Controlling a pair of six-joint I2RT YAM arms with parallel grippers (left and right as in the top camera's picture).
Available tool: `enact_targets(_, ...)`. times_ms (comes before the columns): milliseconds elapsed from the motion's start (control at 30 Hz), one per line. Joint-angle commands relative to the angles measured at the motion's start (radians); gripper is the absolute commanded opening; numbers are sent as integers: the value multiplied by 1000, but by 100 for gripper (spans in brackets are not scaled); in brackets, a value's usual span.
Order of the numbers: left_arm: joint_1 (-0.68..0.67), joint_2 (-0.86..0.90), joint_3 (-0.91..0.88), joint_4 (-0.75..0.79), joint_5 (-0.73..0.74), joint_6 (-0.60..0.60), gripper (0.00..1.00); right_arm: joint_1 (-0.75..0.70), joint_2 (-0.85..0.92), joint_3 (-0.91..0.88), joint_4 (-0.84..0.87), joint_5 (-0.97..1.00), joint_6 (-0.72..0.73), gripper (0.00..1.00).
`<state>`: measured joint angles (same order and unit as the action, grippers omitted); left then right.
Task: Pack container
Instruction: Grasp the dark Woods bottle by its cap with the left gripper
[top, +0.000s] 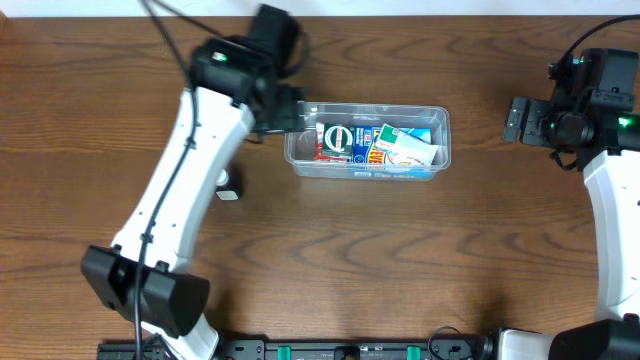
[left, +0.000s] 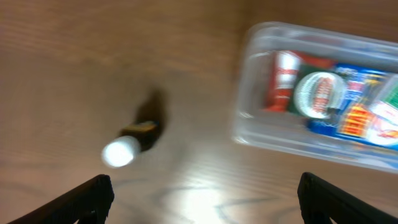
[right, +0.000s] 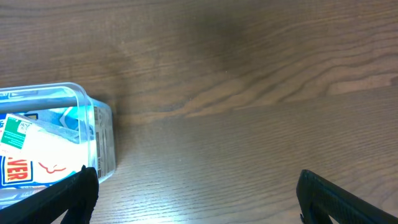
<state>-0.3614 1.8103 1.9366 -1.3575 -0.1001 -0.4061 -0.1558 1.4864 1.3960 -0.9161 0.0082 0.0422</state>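
Note:
The small dark bottle needs to go into the container (top: 297, 160), so my left gripper should next grab it by its white cap end (top: 222, 178), which leaves its body free for packing.
The clear container (top: 297, 160) sits at the table's middle back and holds several colourful packets. My left gripper (top: 292, 112) is open and empty, above the table at the container's left end. In the blurred left wrist view, the container (left: 247, 124) is at upper right and the jaws (left: 205, 199) hang over bare wood. My right gripper (top: 516, 120) is open and empty, well to the right of the container. The right wrist view shows the container's corner (right: 102, 146) at far left, with the jaws (right: 196, 196) over bare wood.
A small dark bottle with a white cap (top: 228, 189) stands upright on the table left of the container, partly under my left arm. It also shows in the left wrist view (left: 134, 140). The table is brown wood (top: 420, 260).

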Motion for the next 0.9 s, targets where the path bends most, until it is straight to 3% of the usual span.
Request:
enact_targets(0, 82, 26, -44, -34, -21, 13, 96, -7, -9, 11, 0, 3, 13, 99)
enact_targets(267, 207, 26, -224, 13, 65, 67, 95, -7, -9, 11, 0, 3, 13, 99)
enact_targets(600, 215, 26, -454, 160, 75, 84, 95, -7, -9, 11, 0, 3, 13, 99)
enact_targets(867, 215, 26, -535, 275, 119, 83, 94, -7, -9, 11, 0, 3, 13, 99)
